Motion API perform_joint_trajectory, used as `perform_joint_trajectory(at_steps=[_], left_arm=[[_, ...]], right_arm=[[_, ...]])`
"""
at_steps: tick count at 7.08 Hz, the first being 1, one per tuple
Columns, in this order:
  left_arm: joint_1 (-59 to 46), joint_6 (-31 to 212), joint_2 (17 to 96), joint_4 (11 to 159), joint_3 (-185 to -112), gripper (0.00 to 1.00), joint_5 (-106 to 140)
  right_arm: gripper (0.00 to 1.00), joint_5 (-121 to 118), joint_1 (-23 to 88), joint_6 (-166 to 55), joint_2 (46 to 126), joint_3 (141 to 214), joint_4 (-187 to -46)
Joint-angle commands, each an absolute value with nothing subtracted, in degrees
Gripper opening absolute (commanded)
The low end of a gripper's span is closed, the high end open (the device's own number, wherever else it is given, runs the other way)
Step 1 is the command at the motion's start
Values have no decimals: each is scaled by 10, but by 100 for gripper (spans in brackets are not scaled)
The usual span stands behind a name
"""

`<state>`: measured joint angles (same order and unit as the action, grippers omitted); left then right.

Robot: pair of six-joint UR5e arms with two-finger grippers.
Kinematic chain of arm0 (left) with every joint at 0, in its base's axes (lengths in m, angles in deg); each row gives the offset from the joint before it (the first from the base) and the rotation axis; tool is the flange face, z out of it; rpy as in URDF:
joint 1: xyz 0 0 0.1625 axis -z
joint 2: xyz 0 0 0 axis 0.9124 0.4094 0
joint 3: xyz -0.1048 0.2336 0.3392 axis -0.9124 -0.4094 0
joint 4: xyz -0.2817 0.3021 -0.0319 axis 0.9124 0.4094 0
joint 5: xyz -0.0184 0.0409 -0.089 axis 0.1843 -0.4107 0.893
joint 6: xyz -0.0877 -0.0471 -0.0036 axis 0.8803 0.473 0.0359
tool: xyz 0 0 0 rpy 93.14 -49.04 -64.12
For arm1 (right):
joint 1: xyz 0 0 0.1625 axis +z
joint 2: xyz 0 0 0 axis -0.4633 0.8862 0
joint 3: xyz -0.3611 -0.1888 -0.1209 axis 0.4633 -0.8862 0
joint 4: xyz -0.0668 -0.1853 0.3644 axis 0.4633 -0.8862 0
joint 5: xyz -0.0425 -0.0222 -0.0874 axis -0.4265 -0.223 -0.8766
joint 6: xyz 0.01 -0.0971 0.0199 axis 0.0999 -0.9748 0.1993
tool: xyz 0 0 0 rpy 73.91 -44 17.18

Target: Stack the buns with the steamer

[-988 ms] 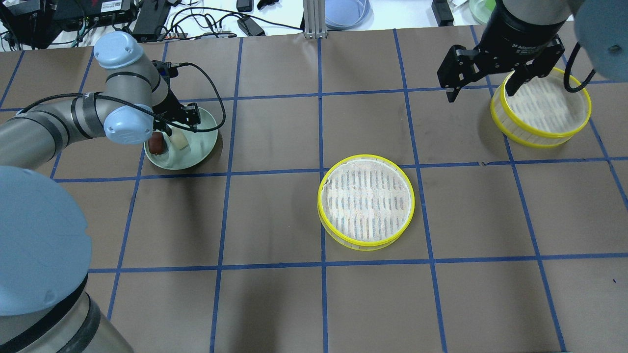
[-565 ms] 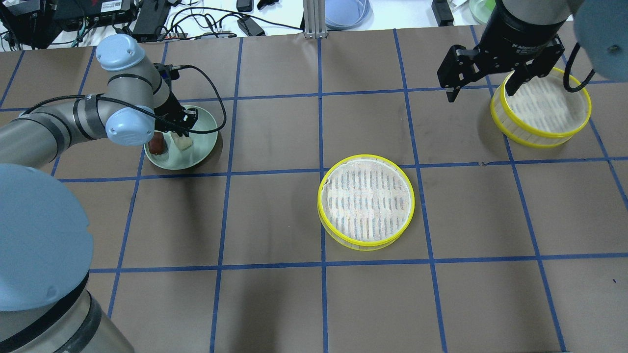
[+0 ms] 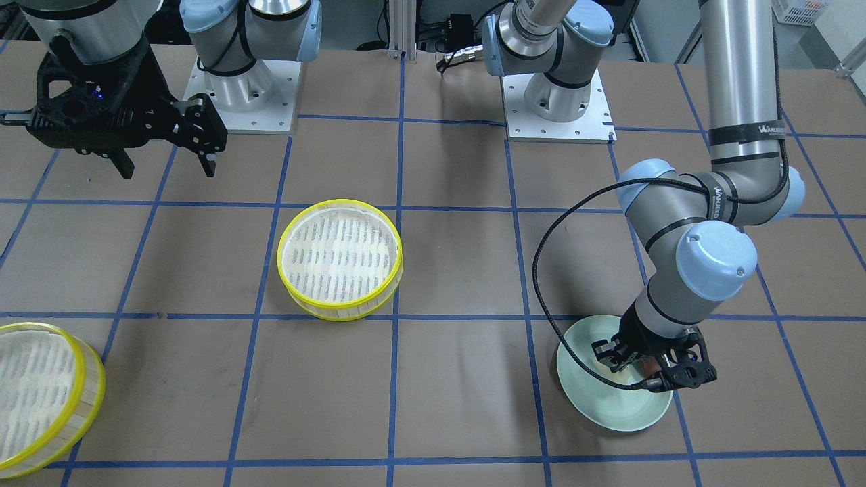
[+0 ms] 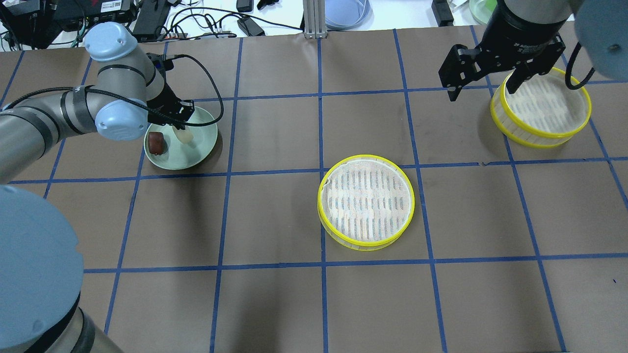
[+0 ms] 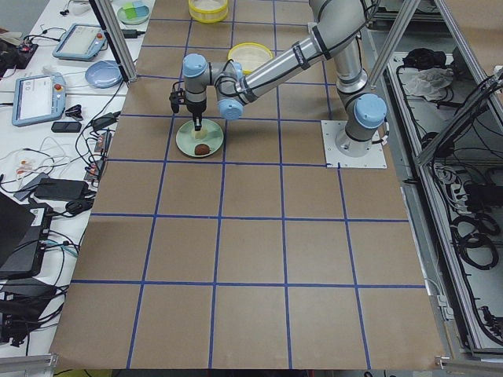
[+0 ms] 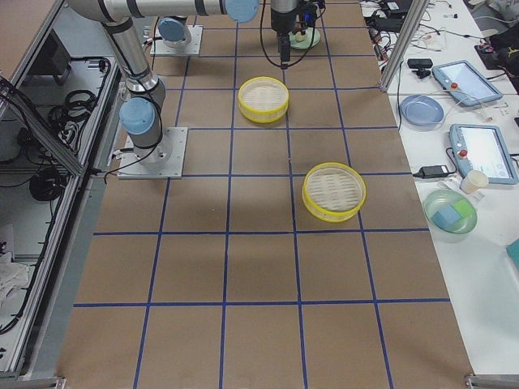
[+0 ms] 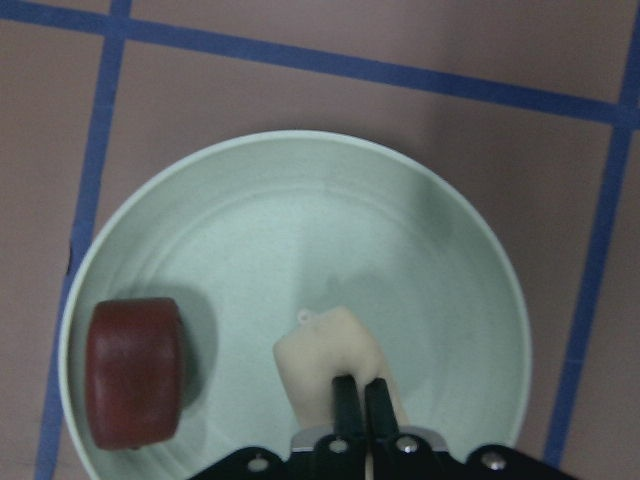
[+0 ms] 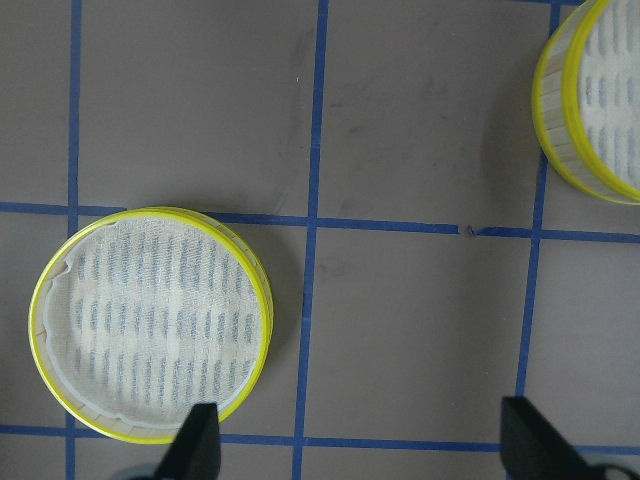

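My right gripper grabs the second empty steamer tray by its yellow rim (image 3: 77, 373) next, to stack the tray on the middle steamer (image 3: 339, 253).
My left gripper (image 4: 179, 123) is shut on the cream-white bun (image 4: 184, 135) and holds it just over the pale green plate (image 4: 198, 152). In the left wrist view the fingers (image 7: 347, 400) pinch the cream bun (image 7: 325, 355). The dark reddish-brown bun (image 7: 135, 372) lies on the plate (image 7: 300, 210) at its left; it also shows in the overhead view (image 4: 157, 142). My right gripper (image 4: 483, 90) is open and empty, high beside the far right steamer (image 4: 539, 110). A second yellow-rimmed steamer (image 4: 365, 201) stands at the table's middle.
Both steamers are cloth-lined and hold nothing. In the front-facing view the plate (image 3: 609, 406) is at the right, the middle steamer (image 3: 340, 259) at centre-left. Cables, boxes and a blue plate (image 4: 346, 12) lie beyond the far table edge.
My left arm has risen slightly over the plate with the cream bun pinched in its fingers; the brown bun is still uncovered. The right arm has stayed put.
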<state>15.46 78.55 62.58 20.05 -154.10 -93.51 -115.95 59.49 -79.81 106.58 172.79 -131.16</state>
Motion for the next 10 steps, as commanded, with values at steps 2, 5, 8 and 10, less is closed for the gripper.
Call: perform_joint_trajectory(at_steps=[2,5,8,10], left_arm=[[301,982,563,239,-1538,0,-884],[499,1181,553,221,-1538,0,-885],[558,1253,575,213,-1544,0,-906],[568,1246,579,214,-1546,62,-908]], right_arm=[[100,-1158,463,-968,1025,1727,-1349],[100,-1160,351,-1112,914,1728,-1464],[100,-1149,280,-1211,817,1726,-1584],[100,-1134,265,-1221,770,1724,-1634]])
